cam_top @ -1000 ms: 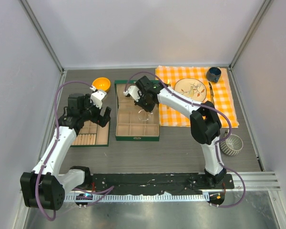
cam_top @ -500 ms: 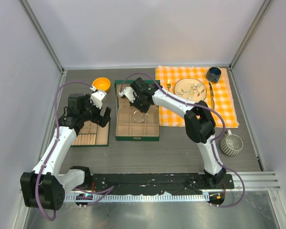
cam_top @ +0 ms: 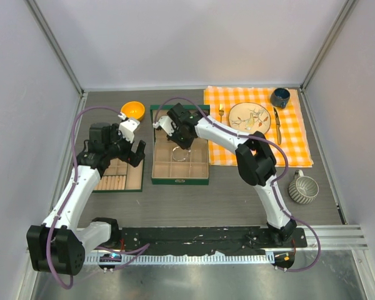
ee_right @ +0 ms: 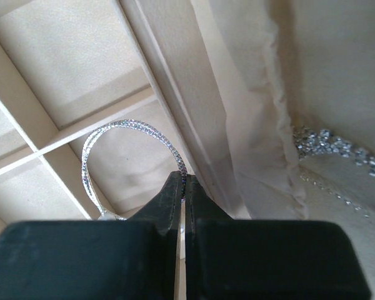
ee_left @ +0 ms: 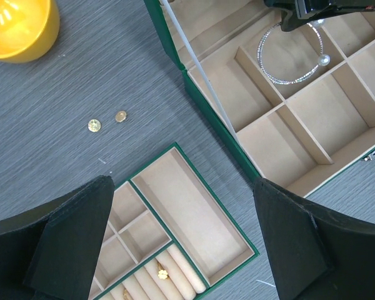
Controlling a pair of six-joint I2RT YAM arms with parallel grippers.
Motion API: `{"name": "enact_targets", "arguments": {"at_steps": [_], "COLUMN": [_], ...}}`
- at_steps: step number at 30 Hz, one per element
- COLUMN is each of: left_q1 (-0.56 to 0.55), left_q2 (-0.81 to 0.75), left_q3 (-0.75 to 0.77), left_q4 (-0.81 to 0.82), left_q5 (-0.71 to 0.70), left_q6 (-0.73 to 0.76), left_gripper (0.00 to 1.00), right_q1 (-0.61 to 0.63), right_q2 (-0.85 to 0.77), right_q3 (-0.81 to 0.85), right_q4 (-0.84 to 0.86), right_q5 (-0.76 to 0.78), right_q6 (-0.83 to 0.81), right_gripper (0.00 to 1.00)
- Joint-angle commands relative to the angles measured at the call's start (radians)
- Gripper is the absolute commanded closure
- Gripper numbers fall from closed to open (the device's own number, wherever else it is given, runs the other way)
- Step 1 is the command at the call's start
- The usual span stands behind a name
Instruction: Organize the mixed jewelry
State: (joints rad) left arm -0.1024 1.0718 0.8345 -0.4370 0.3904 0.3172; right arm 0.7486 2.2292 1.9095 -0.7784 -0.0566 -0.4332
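The bangle's loop is hanging above the open bottom of the green box's middle section, next to the box's dividers, so it is time for my right gripper to open.
My right gripper is shut on the rim of a thin silver bangle, which hangs over a middle compartment of the big green box. In the top view this gripper is above the box and the bangle below it. The left wrist view shows the bangle with a small pearl charm. A sparkly silver chain lies in the lid's fabric pocket. My left gripper is open and empty above the small green tray; it also shows in the top view.
Two small gold studs lie on the table near a yellow bowl. A gold ring sits in the small tray's rolls. At the right is an orange checked cloth with plate, fork, knife, a dark cup. A white cup stands nearby.
My right gripper has moved left across the big box with the bangle in it. The left arm has not moved.
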Motion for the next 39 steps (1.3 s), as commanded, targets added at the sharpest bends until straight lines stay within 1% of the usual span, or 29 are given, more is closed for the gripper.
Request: {"name": "enact_targets", "arguments": {"at_steps": [1, 13, 16, 17, 20, 22, 23, 31, 39], "left_q1": [0.004, 0.006, 0.006, 0.004, 0.006, 0.006, 0.006, 0.004, 0.006], "left_q2": [-0.001, -0.006, -0.007, -0.009, -0.009, -0.009, -0.009, -0.019, -0.041], "left_q3": [-0.003, -0.008, -0.012, -0.012, -0.014, -0.014, -0.012, -0.011, -0.009], "left_q4": [0.038, 0.035, 0.035, 0.037, 0.041, 0.04, 0.041, 0.034, 0.012], "left_q5": [0.021, 0.018, 0.016, 0.018, 0.019, 0.019, 0.021, 0.022, 0.016], "left_q6": [0.002, 0.006, 0.008, 0.008, 0.003, 0.005, 0.002, 0.002, 0.005], "left_gripper": [0.02, 0.02, 0.01, 0.02, 0.02, 0.01, 0.02, 0.02, 0.02], "right_q1": [0.006, 0.015, 0.017, 0.017, 0.018, 0.02, 0.02, 0.021, 0.031], "right_q2": [0.007, 0.043, 0.043, 0.043, 0.032, 0.021, 0.017, -0.025, -0.127], "right_q3": [0.049, 0.072, 0.068, 0.065, 0.059, 0.054, 0.054, 0.03, -0.036], "right_q4": [0.05, 0.054, 0.054, 0.054, 0.054, 0.054, 0.054, 0.054, 0.05], "right_q5": [0.006, 0.038, 0.047, 0.052, 0.054, 0.054, 0.085, 0.098, 0.081], "right_q6": [0.01, 0.005, 0.002, 0.004, 0.002, 0.004, 0.005, 0.004, 0.02], "right_gripper": [0.99, 0.98, 0.92, 0.86, 0.76, 0.72, 0.72, 0.65, 0.64]}}
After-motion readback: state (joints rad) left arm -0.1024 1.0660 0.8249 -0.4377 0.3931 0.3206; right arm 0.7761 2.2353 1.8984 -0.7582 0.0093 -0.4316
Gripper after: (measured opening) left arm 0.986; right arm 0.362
